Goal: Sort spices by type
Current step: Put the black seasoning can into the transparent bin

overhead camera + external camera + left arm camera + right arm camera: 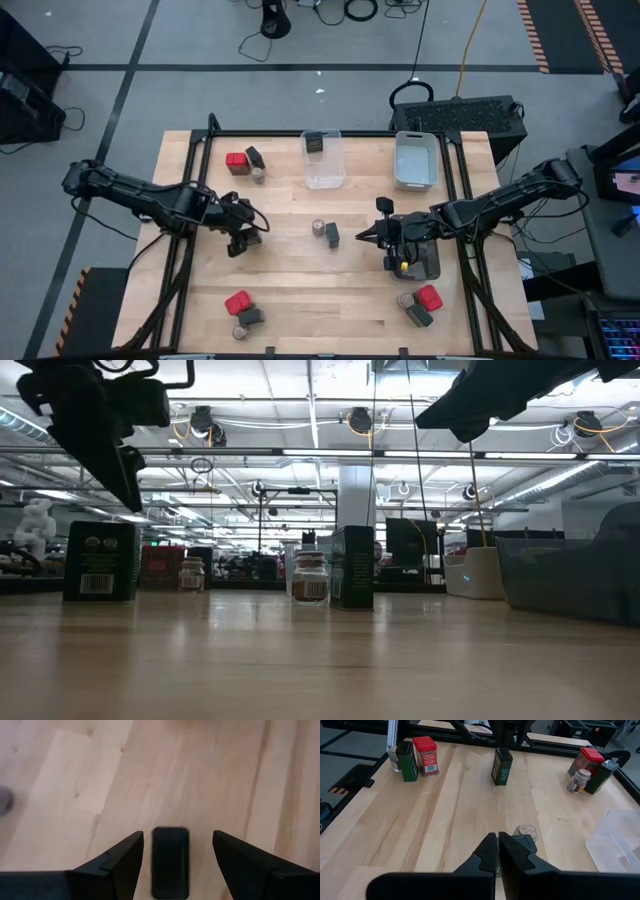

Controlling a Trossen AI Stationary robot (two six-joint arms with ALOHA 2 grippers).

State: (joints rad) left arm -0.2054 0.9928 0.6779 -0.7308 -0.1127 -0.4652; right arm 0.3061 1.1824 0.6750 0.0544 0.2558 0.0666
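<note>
The dark tin needs to be sorted into the clear bin [324,168]. My left gripper will grab it by its broad sides next.
My left gripper [178,837] is open and hovers above a dark tin [170,862] standing upright on the table's left half [100,560], one finger on each side of its top, not touching. My right gripper [498,837] is shut and hangs over the table's middle [362,236], just right of a round jar [318,228] and another dark tin [332,235] standing together. Three clusters of a red tin, a dark tin and a jar stand far left [236,162], near left [238,302] and near right [429,297].
A clear bin [322,170] at the far edge holds one dark tin [315,142]. A white bin [415,160] stands to its right. A dark bin [428,262] sits under the right arm. Bare wood lies between the clusters.
</note>
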